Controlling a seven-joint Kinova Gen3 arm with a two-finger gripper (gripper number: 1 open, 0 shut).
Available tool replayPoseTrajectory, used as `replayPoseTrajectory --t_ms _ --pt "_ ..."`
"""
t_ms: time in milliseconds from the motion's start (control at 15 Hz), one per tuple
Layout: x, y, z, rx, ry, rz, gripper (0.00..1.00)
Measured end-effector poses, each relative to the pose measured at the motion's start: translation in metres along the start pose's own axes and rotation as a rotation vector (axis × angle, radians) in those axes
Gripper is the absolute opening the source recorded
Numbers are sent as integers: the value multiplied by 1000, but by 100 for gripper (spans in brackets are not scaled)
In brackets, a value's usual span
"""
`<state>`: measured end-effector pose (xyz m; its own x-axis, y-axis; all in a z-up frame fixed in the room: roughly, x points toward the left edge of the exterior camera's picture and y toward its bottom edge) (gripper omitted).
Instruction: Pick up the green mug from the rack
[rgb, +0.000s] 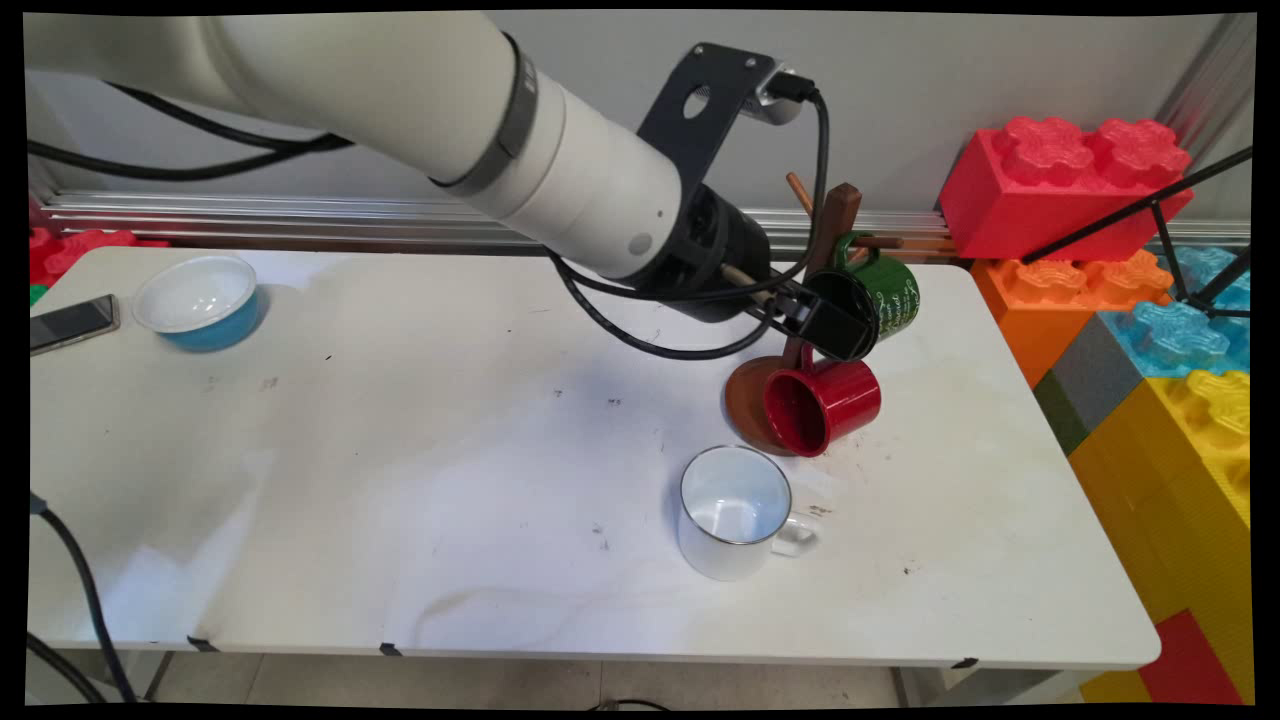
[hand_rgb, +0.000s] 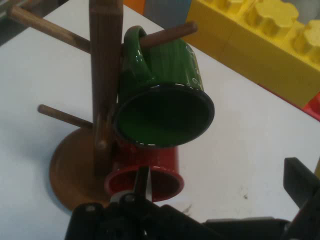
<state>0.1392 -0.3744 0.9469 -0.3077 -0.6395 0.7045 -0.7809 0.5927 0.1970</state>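
Note:
My gripper will next grab the green mug by its dark rim (hand_rgb: 210, 116), to lift the mug off the wooden mug tree (hand_rgb: 105, 75).
A wooden mug tree (rgb: 838, 215) (hand_rgb: 105, 75) stands on a round base at the table's back right. A green mug (rgb: 893, 290) (hand_rgb: 162, 95) hangs by its handle on an upper peg, mouth towards my hand. Below it a red mug (rgb: 825, 405) (hand_rgb: 145, 172) hangs by its handle on a lower peg. My gripper (rgb: 835, 322) (hand_rgb: 222, 182) is open just in front of the green mug's rim. One finger (hand_rgb: 142, 184) stands over the red mug, the other (hand_rgb: 301, 180) far to the side. Nothing is held.
A white mug (rgb: 735, 512) stands upright on the table in front of the tree. A blue bowl (rgb: 200, 300) and a phone (rgb: 70, 322) lie at the far left. Large toy blocks (rgb: 1070, 190) are stacked along the table's right side.

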Motion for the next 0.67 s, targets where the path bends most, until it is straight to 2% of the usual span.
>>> replayPoseTrajectory --t_ms 667 --pt "2 -5 29 -56 34 -123 100"
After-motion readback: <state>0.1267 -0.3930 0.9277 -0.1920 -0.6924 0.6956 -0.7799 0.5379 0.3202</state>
